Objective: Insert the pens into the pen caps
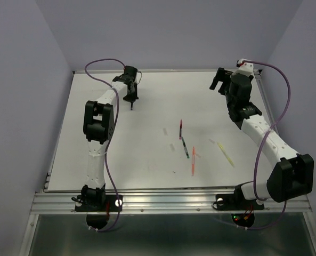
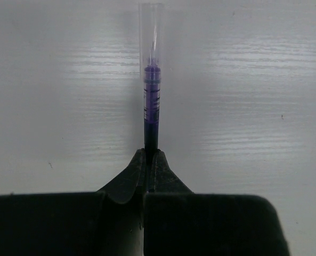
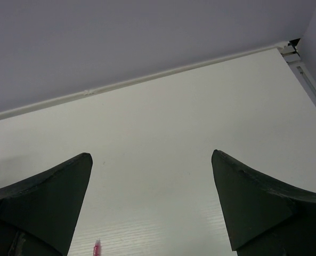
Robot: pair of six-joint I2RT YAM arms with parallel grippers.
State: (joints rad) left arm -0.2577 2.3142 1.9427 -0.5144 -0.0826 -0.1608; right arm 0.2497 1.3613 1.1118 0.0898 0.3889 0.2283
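Note:
My left gripper should release the dark blue pen (image 2: 151, 114), which is low over flat, empty white table.
My left gripper (image 1: 131, 99) is at the far left of the table, shut on the dark blue pen (image 2: 151, 114). In the left wrist view the jaws (image 2: 151, 153) are pressed on the pen's shaft, and a clear pen cap (image 2: 151, 32) sits over its tip above the white table. My right gripper (image 1: 219, 81) is open, empty and raised at the far right; its fingers (image 3: 51, 202) stand wide apart. The dark red pen (image 1: 180, 129), green pen (image 1: 185, 148), orange pen (image 1: 193, 161) and pale yellow pen (image 1: 226, 154) lie at mid-table. Faint loose caps (image 1: 172, 146) lie among them.
The white table (image 1: 120, 160) has a raised rim at the back and an aluminium rail at the near edge. Lilac walls close in the back and sides. The dark red pen's end (image 3: 97, 248) shows low in the right wrist view.

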